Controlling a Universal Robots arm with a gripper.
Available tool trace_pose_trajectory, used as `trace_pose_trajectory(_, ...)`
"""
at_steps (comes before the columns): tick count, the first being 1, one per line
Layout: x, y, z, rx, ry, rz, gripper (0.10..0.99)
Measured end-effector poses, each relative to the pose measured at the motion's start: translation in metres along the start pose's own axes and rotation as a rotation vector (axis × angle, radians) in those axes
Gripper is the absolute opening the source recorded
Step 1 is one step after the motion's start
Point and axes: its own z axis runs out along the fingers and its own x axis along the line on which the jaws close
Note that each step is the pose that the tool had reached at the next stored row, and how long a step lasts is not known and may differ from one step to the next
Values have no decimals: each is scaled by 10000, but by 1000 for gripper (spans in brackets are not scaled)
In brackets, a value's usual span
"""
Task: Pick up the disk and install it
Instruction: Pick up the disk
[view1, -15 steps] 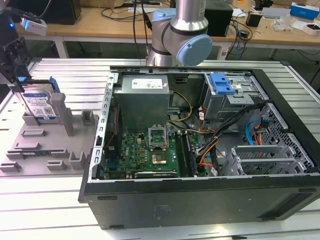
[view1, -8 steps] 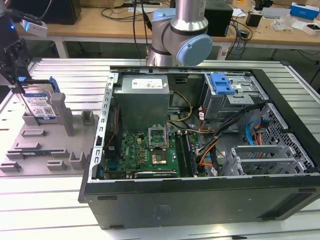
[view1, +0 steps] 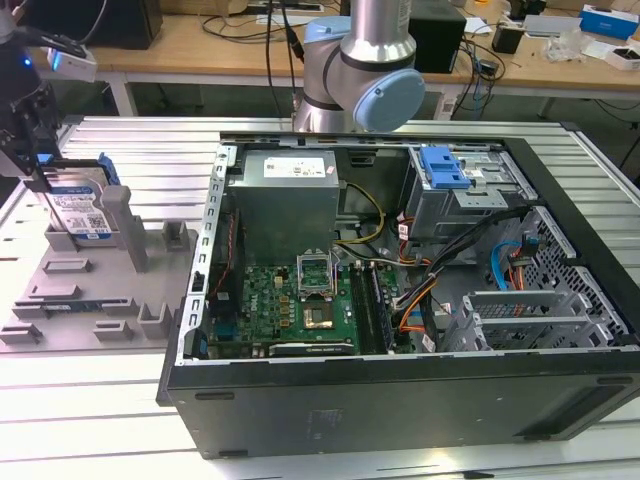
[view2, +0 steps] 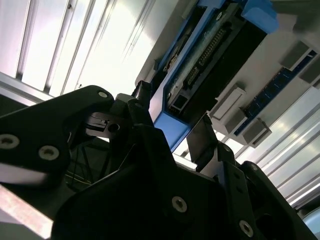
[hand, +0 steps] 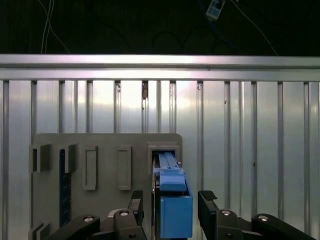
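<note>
My fingers stand on both sides of the carrier's blue end (view1: 108, 170) and closing now would catch the disk, so it is time to close on the disk.
The disk (view1: 84, 208), a silver-grey drive with a white-and-blue label in a blue carrier, stands on edge in a slot of the grey fixture plate (view1: 95, 290) at the exterior view's left. My gripper (view1: 42, 178) hangs over its near end. In the first wrist view the carrier's blue end (hand: 174, 207) sits between the two black fingers (hand: 136, 200), with a narrow gap on each side. The second wrist view shows my gripper (view2: 172, 122) open and straddling the disk's (view2: 200, 65) blue end, with the connector edge visible.
An open black computer case (view1: 400, 400) fills the middle and right of the exterior view, with a grey power-supply box (view1: 285, 195), a motherboard (view1: 290, 305) and a drive cage with a blue latch (view1: 443, 167). The arm's base (view1: 360, 70) stands behind it on the slotted aluminium table (view1: 90, 400).
</note>
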Motion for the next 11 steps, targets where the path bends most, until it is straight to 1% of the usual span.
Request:
trace_pose_trajectory(2,1,0,11,-1,0,0,541)
trace_pose_trajectory(3,1,0,17,-1,0,0,471)
trace_pose_trajectory(6,1,2,32,1,-1,-2,471)
trace_pose_trajectory(11,1,23,32,0,2,-71,471)
